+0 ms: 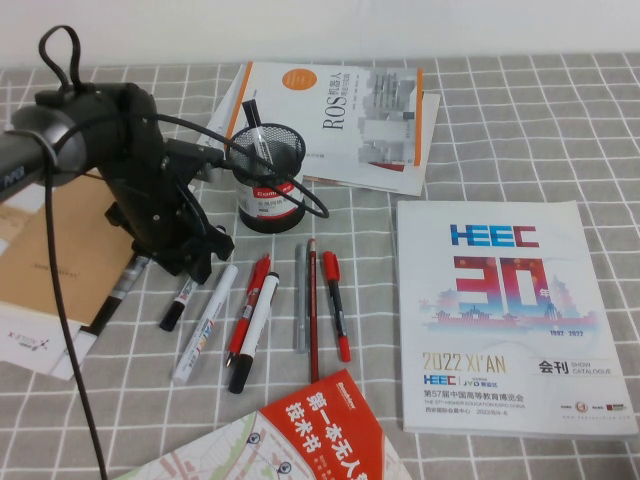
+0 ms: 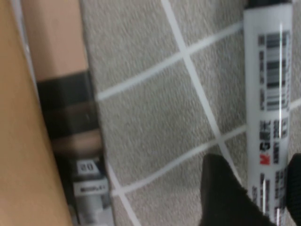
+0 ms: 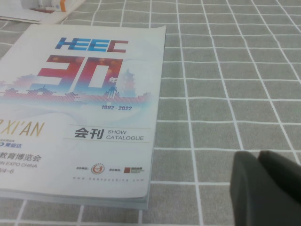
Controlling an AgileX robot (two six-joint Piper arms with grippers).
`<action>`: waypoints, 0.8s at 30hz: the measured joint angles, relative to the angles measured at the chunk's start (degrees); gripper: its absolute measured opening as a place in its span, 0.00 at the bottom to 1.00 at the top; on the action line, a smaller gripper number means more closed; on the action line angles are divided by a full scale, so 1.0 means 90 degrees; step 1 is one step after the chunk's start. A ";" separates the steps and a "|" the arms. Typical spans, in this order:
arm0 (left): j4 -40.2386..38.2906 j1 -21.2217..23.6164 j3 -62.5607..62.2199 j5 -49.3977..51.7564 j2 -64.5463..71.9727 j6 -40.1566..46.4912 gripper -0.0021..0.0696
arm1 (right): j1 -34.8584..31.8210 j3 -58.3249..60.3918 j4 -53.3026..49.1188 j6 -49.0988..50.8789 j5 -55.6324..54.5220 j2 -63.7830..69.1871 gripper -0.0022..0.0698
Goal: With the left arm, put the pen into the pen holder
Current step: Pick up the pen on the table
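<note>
My left gripper will next grab the pen's printed white body [image 1: 186,290], to put the pen into the pen holder [image 1: 268,180].
The pen [image 1: 180,300], a short white marker with black print and a black cap, lies on the checked cloth. It also shows in the left wrist view [image 2: 270,94]. My left gripper [image 1: 190,262] is lowered over it, open. In the left wrist view the gripper [image 2: 258,165] has one finger [image 2: 221,193] beside the barrel and the other at the barrel's far side, so the jaws straddle the pen. The black mesh pen holder [image 1: 268,180] stands behind and to the right, with a white marker [image 1: 258,143] in it. My right gripper [image 3: 257,157] is shut and empty over the cloth, outside the high view.
An all-white marker [image 1: 205,325], another black-capped marker [image 1: 252,330], red pens [image 1: 335,305] and a grey pen [image 1: 300,300] lie to the right of the pen. A brown envelope [image 1: 50,250] on top of a printed booklet [image 1: 125,285] is on the left. The HEEC catalogue [image 1: 510,320], a ROS book [image 1: 340,115] and a red booklet [image 1: 320,430] lie around.
</note>
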 joint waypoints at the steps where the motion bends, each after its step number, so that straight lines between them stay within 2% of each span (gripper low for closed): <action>1: 0.0013 0.0000 0.0000 -0.0045 0.0000 0.0035 0.37 | 0.0000 0.0000 0.0000 0.0000 0.0000 0.0000 0.01; 7: 0.0024 0.0000 -0.0011 -0.0064 0.0023 0.0112 0.33 | 0.0000 0.0000 0.0000 0.0000 0.0000 0.0000 0.01; 21: 0.0207 -0.0031 -0.0122 0.0169 0.0160 0.0264 0.31 | 0.0000 0.0000 0.0000 0.0000 0.0000 0.0000 0.01; 24: 0.0398 -0.0083 -0.0127 0.0169 0.0160 0.0281 0.21 | 0.0000 0.0000 0.0000 0.0000 0.0000 0.0000 0.01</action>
